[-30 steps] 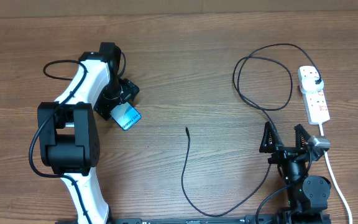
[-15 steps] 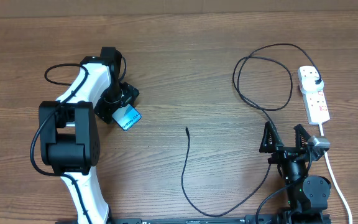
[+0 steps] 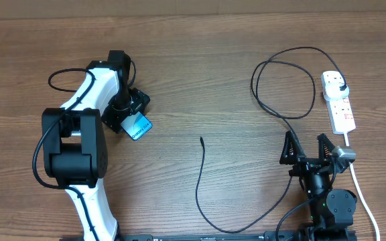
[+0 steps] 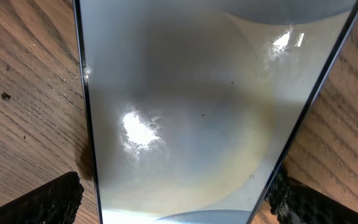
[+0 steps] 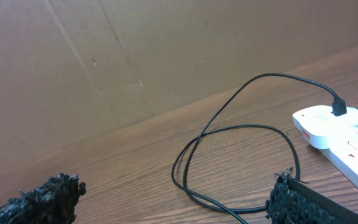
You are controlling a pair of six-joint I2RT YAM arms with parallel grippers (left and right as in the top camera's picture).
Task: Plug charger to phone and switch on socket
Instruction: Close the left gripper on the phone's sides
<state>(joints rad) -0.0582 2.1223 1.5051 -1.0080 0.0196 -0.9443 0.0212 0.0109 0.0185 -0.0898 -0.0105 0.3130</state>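
Note:
Next, my left gripper grabs the phone (image 3: 137,126) across its long edges at the phone's far end, so the phone's other end stays free to hand over.
The phone (image 3: 137,126) lies on the wooden table at the left, its light blue screen up. My left gripper (image 3: 129,109) is down over its far end. In the left wrist view the phone (image 4: 191,112) fills the frame and my left gripper (image 4: 176,199) is open with one finger at each long edge; a thin strip of wood shows at the left one. The charger cable (image 3: 201,174) has its tip (image 3: 202,139) free at mid-table, and its plug (image 3: 341,87) sits in the socket (image 3: 344,112). My right gripper (image 3: 308,148) is open and empty near the front edge.
The black cable makes a loop (image 3: 283,87) left of the socket, which also shows in the right wrist view (image 5: 229,134) with the socket (image 5: 347,134). The thick white cord (image 3: 362,191) runs from the socket past my right arm. A brown cardboard wall (image 5: 166,50) stands behind the table.
My left arm shifted slightly over the phone between the first two frames, then stayed still. The phone, cable and right arm have not moved.

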